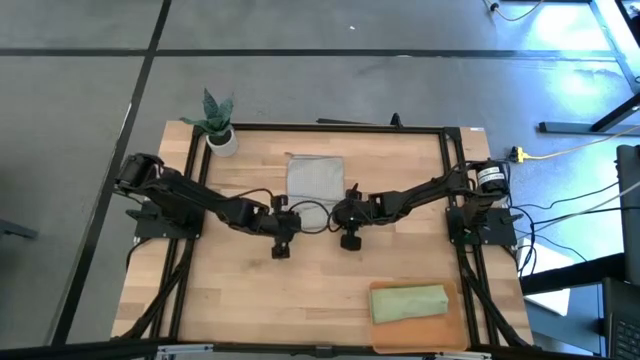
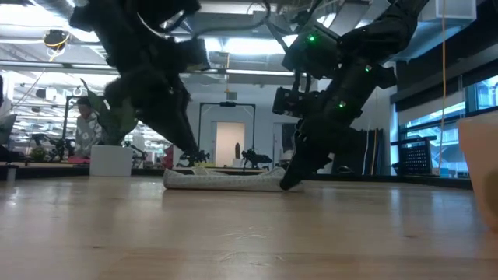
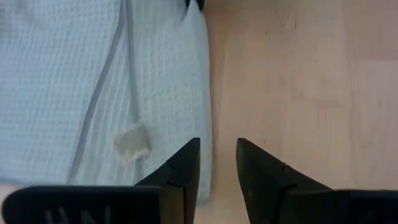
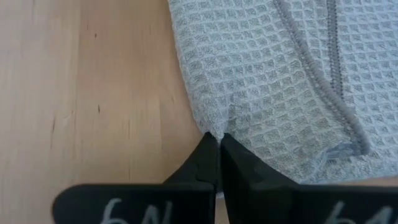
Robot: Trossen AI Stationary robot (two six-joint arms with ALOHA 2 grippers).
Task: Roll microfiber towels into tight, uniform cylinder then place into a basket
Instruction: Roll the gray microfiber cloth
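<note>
My left gripper is to grab the light grey towel [image 3: 165, 81] by its corner [image 3: 204, 184] beside the small tag next, so it can be rolled into a tight cylinder.
The light grey towel [image 1: 315, 180] lies folded flat at the far middle of the table, and it also shows in the low view [image 2: 226, 180]. My right gripper [image 4: 217, 140] is shut on its near right corner. My left gripper [image 3: 217, 158] is open at its near left corner, one finger over the towel's edge [image 3: 205, 112] and the other over bare wood. The sage green towel [image 1: 410, 302] lies folded in the orange-brown basket [image 1: 385, 335] at the near right. My right gripper pinches the grey towel's near right corner [image 4: 219, 127] between its two fingers, and the cloth puckers at the fingertips. The fingers slant down from the table's right. The towel lies on the table. My left gripper: whether a finger [image 3: 186, 162] touches the cloth, I cannot tell.
A small white pot with a green plant [image 1: 222, 140] stands at the far left corner. Bare wood [image 1: 270, 290] lies between the grippers and the near edge. A dark frame [image 1: 450, 160] borders the table.
</note>
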